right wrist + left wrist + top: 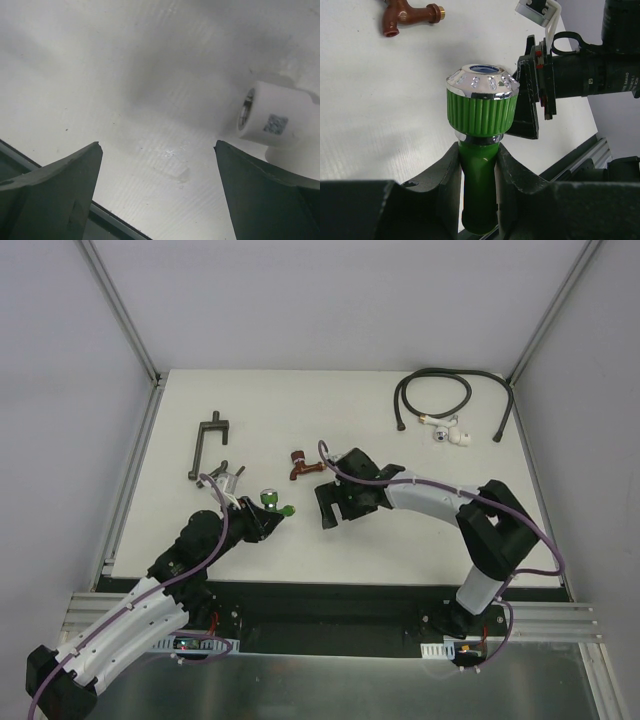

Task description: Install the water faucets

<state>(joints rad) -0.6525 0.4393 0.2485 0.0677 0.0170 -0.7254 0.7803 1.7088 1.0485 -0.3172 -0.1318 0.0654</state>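
Observation:
The white cylindrical fitting should next be grabbed by its body behind the metal-lined opening [282, 115] with my right gripper. The opening then stays open to install the green faucet.
My left gripper [262, 512] [479, 150] is shut on the stem of the bright green water faucet [272, 502] [480, 112]. The faucet's ribbed collar and silver end stick out beyond the fingers, well above the table. On the white table behind it lies the dark red water faucet [300, 464] [410, 17], brass end to the right, with nothing touching it. My right gripper [328, 518] [157, 150] stands open over bare table just right of the green faucet, nothing between its fingers. Its wrist [590, 75] shows in the left wrist view.
A dark metal pipe frame [208, 445] lies at the back left. The black hose [430, 395] and white elbow fitting [452, 433] are at the back right. A white cylindrical fitting [272, 120] with a metal-lined mouth sits beside my right finger. The table's front rail [330, 590] is close.

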